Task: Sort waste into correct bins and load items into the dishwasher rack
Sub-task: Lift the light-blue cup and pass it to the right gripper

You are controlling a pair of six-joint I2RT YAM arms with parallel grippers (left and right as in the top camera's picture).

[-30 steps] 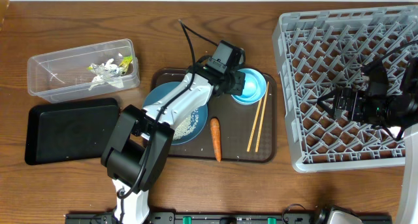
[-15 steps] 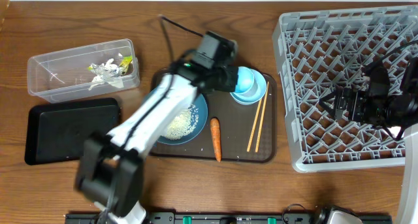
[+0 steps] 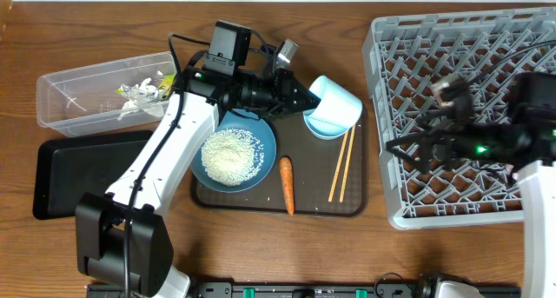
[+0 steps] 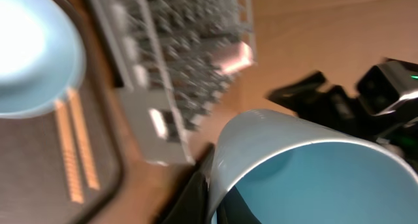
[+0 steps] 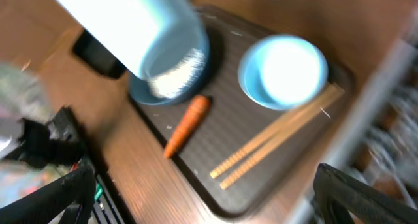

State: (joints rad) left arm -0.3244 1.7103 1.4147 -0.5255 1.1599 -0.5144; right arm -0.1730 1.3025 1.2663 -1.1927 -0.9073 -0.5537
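The light-blue cup has to go into the dishwasher rack opening first, so next I need to grab it around its free base end (image 3: 351,112) (image 5: 172,46) with my right gripper.
My left gripper (image 3: 302,101) is shut on the rim of the small light-blue cup (image 3: 337,104) and holds it tilted above its saucer (image 3: 323,128). The left wrist view shows the cup (image 4: 313,172) pinched in the jaws (image 4: 210,199). The wide blue bowl (image 3: 254,135) holds the white rice (image 3: 230,156). The carrot (image 3: 286,183) and two chopsticks (image 3: 341,166) lie on the brown tray. My right gripper (image 3: 401,150) is open and empty over the left edge of the grey rack (image 3: 469,37). The white-pink cup is out of view.
The dark-brown serving tray (image 3: 352,202) sits mid-table. The clear tub (image 3: 78,85) with wrapper scraps (image 3: 139,94) stands at the back left, the black tray (image 3: 87,172) in front of it. The right wrist view shows the carrot (image 5: 186,123), saucer (image 5: 281,70) and chopsticks (image 5: 274,142).
My left gripper has lifted the light-blue cup off its saucer and tipped it on its side. My right arm has moved left toward the rack's left edge.
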